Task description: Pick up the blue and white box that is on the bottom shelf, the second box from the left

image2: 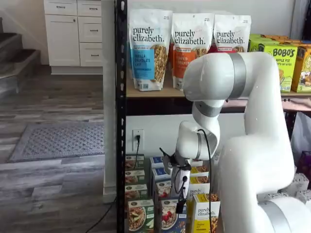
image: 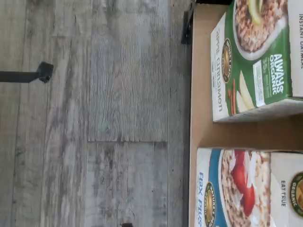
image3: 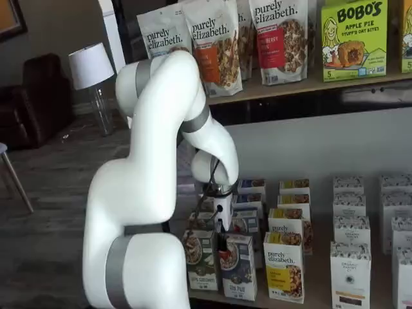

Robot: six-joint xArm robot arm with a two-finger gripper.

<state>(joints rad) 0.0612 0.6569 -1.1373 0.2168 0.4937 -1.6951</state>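
The gripper grabs the blue and white box by its upper part next, since cartons stand close beside and behind the box.
The blue and white box stands at the front of its row on the bottom shelf, and both shelf views show it. In the wrist view its "Flax Plus" front lies close below the camera. My gripper hangs just above and in front of that box, white body with thin black fingers pointing down. I see the fingers side-on, so no gap shows between them. They stand wide apart, with no box held.
A green-fronted carton stands beside the blue one, and a yellow purely elizabeth carton on its other side. More cartons line up behind. A black rack post rises at the shelf's left. Granola bags fill the upper board.
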